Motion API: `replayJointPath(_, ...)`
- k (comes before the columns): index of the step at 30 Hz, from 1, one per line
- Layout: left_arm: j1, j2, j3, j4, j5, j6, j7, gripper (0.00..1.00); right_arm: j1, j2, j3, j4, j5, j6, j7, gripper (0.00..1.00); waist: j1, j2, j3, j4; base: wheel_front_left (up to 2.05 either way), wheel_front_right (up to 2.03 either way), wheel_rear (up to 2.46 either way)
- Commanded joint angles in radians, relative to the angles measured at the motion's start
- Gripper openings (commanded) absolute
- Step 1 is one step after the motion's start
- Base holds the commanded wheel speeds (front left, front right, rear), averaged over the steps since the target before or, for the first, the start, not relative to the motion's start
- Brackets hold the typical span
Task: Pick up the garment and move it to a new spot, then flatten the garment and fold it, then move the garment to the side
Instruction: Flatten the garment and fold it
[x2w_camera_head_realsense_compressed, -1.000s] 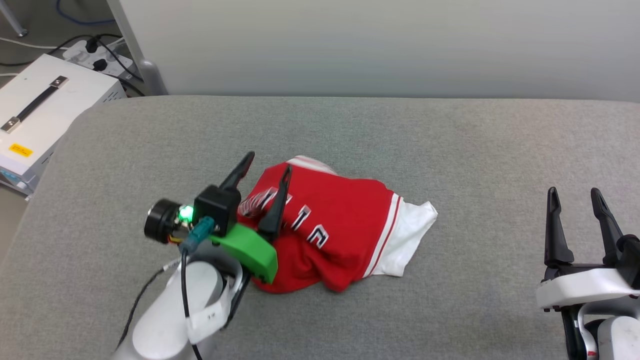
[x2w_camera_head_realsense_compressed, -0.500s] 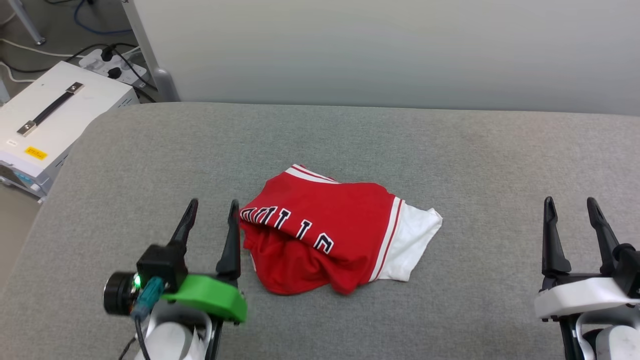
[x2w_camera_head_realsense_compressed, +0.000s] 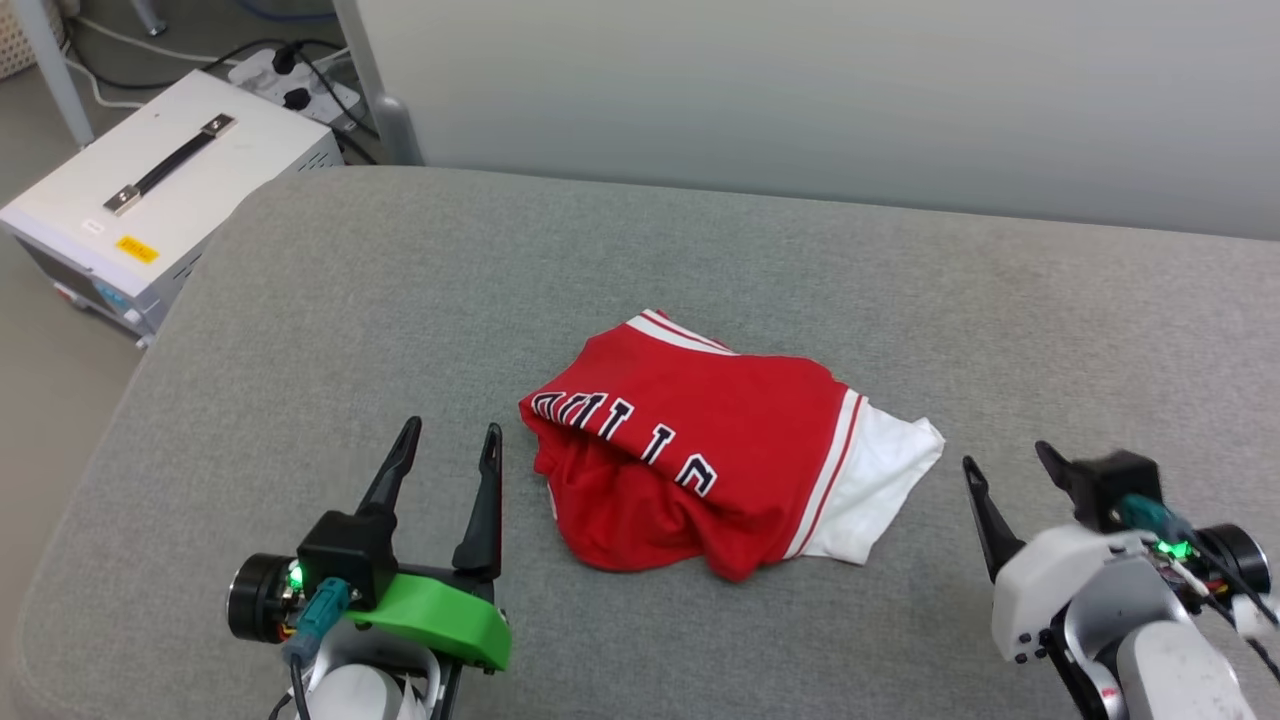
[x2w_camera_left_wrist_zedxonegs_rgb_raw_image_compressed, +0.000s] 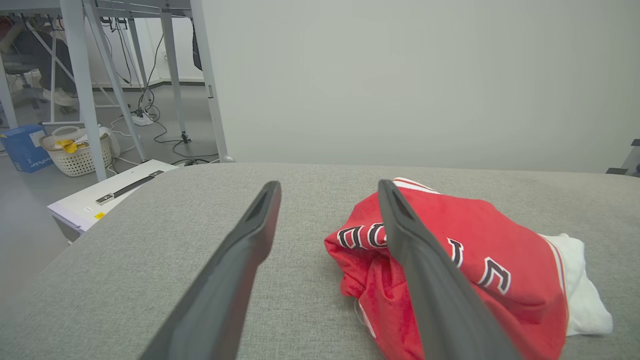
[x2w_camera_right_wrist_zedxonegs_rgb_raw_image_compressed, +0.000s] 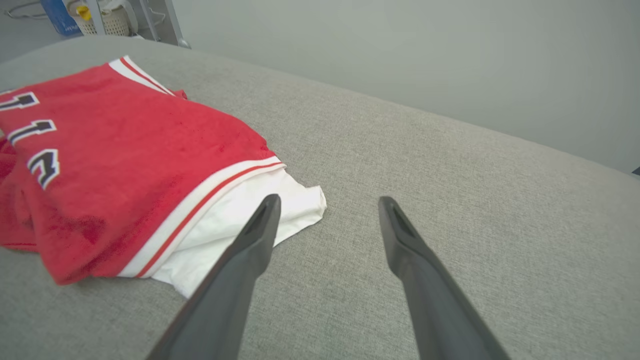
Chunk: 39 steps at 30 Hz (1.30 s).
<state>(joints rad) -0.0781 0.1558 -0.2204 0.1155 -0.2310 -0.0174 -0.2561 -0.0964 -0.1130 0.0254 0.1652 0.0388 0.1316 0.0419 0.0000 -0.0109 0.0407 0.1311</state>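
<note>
My right gripper will next grab the outer edge of the white sleeve. It will then spread the crumpled garment (x2w_camera_head_realsense_compressed: 708, 444) (x2w_camera_left_wrist_zedxonegs_rgb_raw_image_compressed: 480, 240) flat for folding.
The garment (x2w_camera_head_realsense_compressed: 720, 450), a red jersey with black white-edged letters and a white sleeve, lies crumpled and partly folded over on the grey padded surface (x2w_camera_head_realsense_compressed: 700, 260). My left gripper (x2w_camera_head_realsense_compressed: 450, 430) stands open just left of it, apart from the cloth, nothing between its fingers. In the left wrist view the garment (x2w_camera_left_wrist_zedxonegs_rgb_raw_image_compressed: 480, 235) lies beside and behind the right finger of the left gripper (x2w_camera_left_wrist_zedxonegs_rgb_raw_image_compressed: 328, 185). My right gripper (x2w_camera_head_realsense_compressed: 1005, 458) is open to the right of the white sleeve. Seen from the right wrist, the right gripper (x2w_camera_right_wrist_zedxonegs_rgb_raw_image_compressed: 328, 199) points just past the sleeve corner of the garment (x2w_camera_right_wrist_zedxonegs_rgb_raw_image_compressed: 125, 165).
A white box with a black handle (x2w_camera_head_realsense_compressed: 160, 190) sits on the floor off the surface's left far corner, with a power strip (x2w_camera_head_realsense_compressed: 290, 75) and a metal leg (x2w_camera_head_realsense_compressed: 385, 100) behind it. A pale wall runs along the far edge. A basket (x2w_camera_left_wrist_zedxonegs_rgb_raw_image_compressed: 75, 152) stands further off.
My left gripper has drawn back from over the garment's left edge to a spot beside it, still open. The right gripper has turned and come in toward the sleeve. The head camera has shifted.
</note>
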Motion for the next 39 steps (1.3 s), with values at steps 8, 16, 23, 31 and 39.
replayJointPath(8, -0.031, -0.051, 0.018, 0.009, 0.048, -0.042, -0.006, 1.0, -0.125, -0.079, 0.094, 0.038, 0.096, -0.001, 0.447, 1.0, 0.0, 0.0109, 0.092, 0.106, 0.0, 0.0, 0.0)
replayJointPath(16, -0.054, -0.077, 0.03, 0.012, 0.075, -0.065, -0.006, 1.0, -0.193, -0.086, 0.078, 0.099, 0.073, -0.001, 0.608, 1.0, 0.0, 0.0109, 0.142, 0.17, 0.0, 0.0, 0.0)
replayJointPath(23, -0.07, -0.092, 0.03, 0.02, 0.094, -0.075, -0.006, 1.0, -0.196, -0.061, 0.069, 0.19, 0.04, -0.001, 0.643, 1.0, 0.0, 0.0109, 0.168, 0.195, 0.0, 0.0, 0.0)
replayJointPath(31, -0.068, -0.099, 0.046, 0.027, 0.106, -0.078, -0.006, 1.0, -0.196, -0.078, 0.121, 0.228, 0.057, -0.001, 0.62, 0.0, 0.0, 0.0109, 0.149, 0.157, 0.0, 0.0, 0.0)
replayJointPath(39, -0.052, -0.098, 0.069, 0.035, 0.124, -0.088, -0.006, 1.0, -0.185, -0.166, 0.127, 0.162, 0.046, -0.001, 0.579, 0.0, 0.0, 0.0109, 0.092, 0.063, 0.0, 0.0, 0.0)
